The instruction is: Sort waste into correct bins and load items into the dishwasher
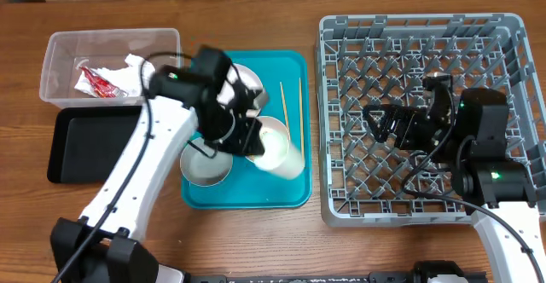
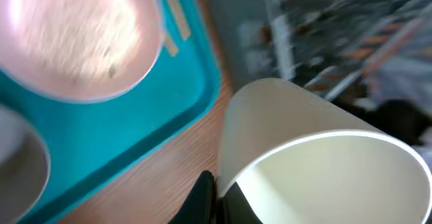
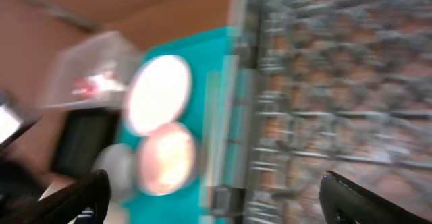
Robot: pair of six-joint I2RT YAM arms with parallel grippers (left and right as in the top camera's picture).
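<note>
Next, the right gripper grips the white cup around its base end [image 1: 293, 164] and leaves the cup's rim free, to load the cup rim-first.
My left gripper [image 1: 247, 136] is shut on the rim of the small white cup [image 1: 281, 153] and holds it tilted on its side over the right part of the teal tray [image 1: 290, 193]. In the left wrist view the fingers [image 2: 217, 198] pinch the cup wall [image 2: 297, 150]. A bowl with rice grains [image 2: 74, 35] and another bowl [image 1: 205, 165] sit on the tray. The plate [image 1: 249, 80] is partly hidden by the arm. The chopsticks [image 1: 287, 112] lie on the tray. My right gripper [image 1: 381, 121] is open and empty over the grey rack [image 1: 426, 44].
The clear tub [image 1: 60, 61] at the back left holds the red-and-white wrapper [image 1: 96, 83] and the napkin [image 1: 136, 64]. The black tray [image 1: 85, 142] lies in front of it. The right wrist view is blurred; it shows the rack [image 3: 337, 82] and the plate [image 3: 158, 92].
</note>
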